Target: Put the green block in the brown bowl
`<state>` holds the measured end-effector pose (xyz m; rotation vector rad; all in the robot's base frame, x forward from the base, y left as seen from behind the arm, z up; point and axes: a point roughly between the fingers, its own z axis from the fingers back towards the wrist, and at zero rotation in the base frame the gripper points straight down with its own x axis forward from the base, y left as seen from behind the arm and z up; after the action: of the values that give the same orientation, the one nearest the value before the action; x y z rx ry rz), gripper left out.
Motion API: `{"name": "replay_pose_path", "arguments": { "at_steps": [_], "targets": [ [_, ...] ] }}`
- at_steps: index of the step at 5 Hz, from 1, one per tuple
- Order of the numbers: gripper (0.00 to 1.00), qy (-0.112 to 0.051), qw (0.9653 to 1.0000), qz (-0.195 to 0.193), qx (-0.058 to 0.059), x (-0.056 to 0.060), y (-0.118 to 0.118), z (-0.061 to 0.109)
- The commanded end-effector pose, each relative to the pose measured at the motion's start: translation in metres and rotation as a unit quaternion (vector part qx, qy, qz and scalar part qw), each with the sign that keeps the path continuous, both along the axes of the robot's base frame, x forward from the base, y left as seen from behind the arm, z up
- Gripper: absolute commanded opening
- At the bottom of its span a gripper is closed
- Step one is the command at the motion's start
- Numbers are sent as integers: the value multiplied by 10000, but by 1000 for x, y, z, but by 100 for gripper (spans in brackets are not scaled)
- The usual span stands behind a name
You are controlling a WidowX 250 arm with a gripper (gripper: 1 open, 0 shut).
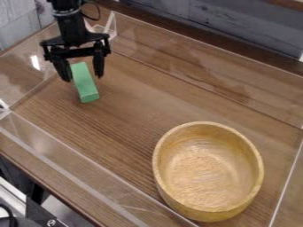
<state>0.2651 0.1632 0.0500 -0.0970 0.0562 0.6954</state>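
The gripper takes hold of the block by its long sides next, to place the green block (pixel 85 84) in the brown bowl (pixel 208 170).
A small bright green block (pixel 85 84) lies flat on the wooden table at the upper left. My gripper (pixel 81 69) hangs pointing straight down over the block's far end, open, one black finger on each side of it. I cannot tell whether the fingers touch the block. The big round brown bowl (pixel 208 170) stands empty at the lower right, far from the gripper.
Clear plastic walls (pixel 48 155) fence the tabletop on the left and front. A grey panelled wall (pixel 236 22) runs along the back. Bare wood stretches between the block and the bowl.
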Motion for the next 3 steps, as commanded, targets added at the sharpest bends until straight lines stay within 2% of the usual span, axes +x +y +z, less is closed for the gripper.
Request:
{"name": "replay_pose_path", "arguments": {
  "at_steps": [1,3],
  "targets": [
    [100,-270,9995,75,128,9,13,15],
    [100,-230,9997,98,5,12,16,7]
  ]
}}
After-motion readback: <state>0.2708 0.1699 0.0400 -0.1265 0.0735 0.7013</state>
